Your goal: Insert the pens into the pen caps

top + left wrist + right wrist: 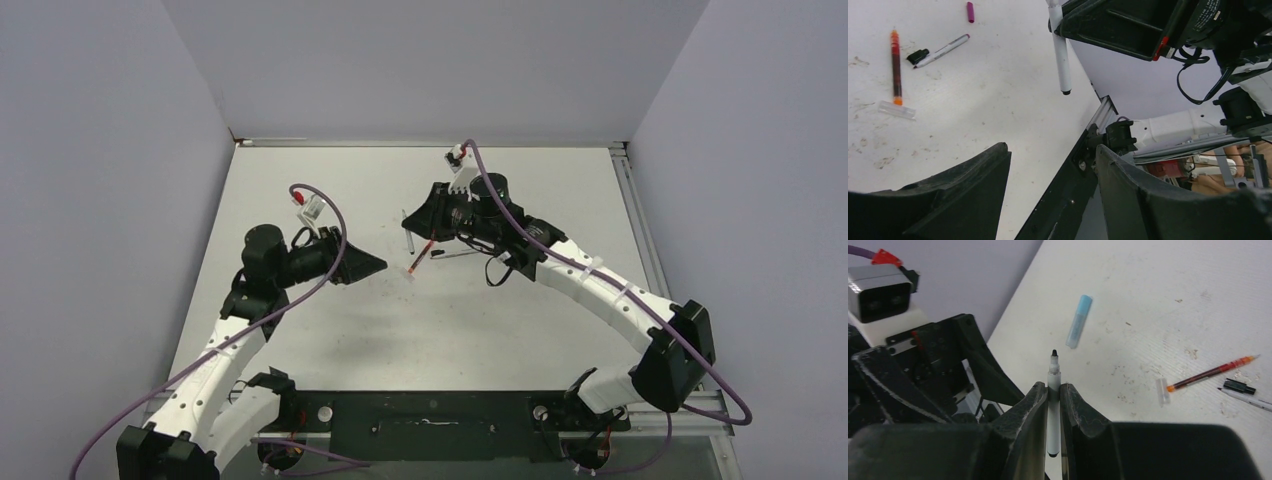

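I should grab the grey-white pen (1053,371) by its rear end with my left gripper, keeping its black tip free for the cap.
My right gripper (1049,386) is shut on a pale grey-white pen (1053,371), its black tip sticking out past the fingertips, above the table. The same pen shows in the left wrist view (1062,55), hanging from the right gripper. A light-blue cap (1078,321) lies on the table beyond the tip. A red pen (1213,372) lies to the right with a clear cap (1162,391) at its end. My left gripper (1050,150) is open and empty, facing the right gripper (414,225) a short way off in the top view, where the left gripper (375,265) is lower left.
A black cap (1239,386) and a white pen (1248,399) lie beside the red pen. A magenta cap (970,12) lies farther back. The table's right rail (1100,112) and grey walls (100,150) bound the space.
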`<state>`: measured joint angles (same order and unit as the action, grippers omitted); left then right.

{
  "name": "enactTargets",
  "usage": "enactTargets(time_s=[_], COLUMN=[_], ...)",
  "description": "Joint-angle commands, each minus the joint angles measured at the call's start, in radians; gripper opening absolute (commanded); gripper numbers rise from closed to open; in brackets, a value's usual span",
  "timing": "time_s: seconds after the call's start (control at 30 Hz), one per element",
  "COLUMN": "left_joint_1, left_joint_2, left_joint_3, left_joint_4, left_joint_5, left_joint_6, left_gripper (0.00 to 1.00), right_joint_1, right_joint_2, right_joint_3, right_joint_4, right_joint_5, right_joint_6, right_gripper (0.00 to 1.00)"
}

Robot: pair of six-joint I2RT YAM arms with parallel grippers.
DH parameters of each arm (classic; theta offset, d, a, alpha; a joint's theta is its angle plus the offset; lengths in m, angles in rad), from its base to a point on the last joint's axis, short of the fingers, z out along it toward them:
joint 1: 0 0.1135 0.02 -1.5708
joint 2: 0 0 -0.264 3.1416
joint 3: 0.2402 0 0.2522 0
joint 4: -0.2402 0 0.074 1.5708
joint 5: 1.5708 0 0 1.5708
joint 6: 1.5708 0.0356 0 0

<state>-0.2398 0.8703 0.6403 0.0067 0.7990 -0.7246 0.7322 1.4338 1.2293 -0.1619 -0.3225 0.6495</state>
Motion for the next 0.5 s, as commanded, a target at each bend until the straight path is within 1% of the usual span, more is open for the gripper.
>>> enactTargets(time_s=[0.0,0.1,0.3,0.47], left_joint_1=[-0.037,-0.069,-0.100,-0.117], left_joint_2=[0.015,0.036,0.062,0.073], left_joint_3=[-0.011,-0.030,-0.054,-0.054], left_joint_4=[0.257,0.374,0.544,0.581], left_joint_5=[0.067,0.068,0.060,0.045], left_joint_6=[-0.156,-0.240,-0.368,-0.394], left_gripper=[0.61,0.62,0.62,0.62], right_joint_1=[-0.005,-0.004,-0.001,0.011], right_joint_2=[-0.075,-0.096,-0.133,-0.145], right_joint_3=[-0.042,-0.087,-0.180,-0.204], right_joint_4=[0.201,0.284,0.457,0.559], right_joint_5=[-0.080,-0.105,-0.145,-0.181], right_joint_6=[0.104,0.145,0.228,0.272], right_gripper=[0.05,0.05,0.05,0.05])
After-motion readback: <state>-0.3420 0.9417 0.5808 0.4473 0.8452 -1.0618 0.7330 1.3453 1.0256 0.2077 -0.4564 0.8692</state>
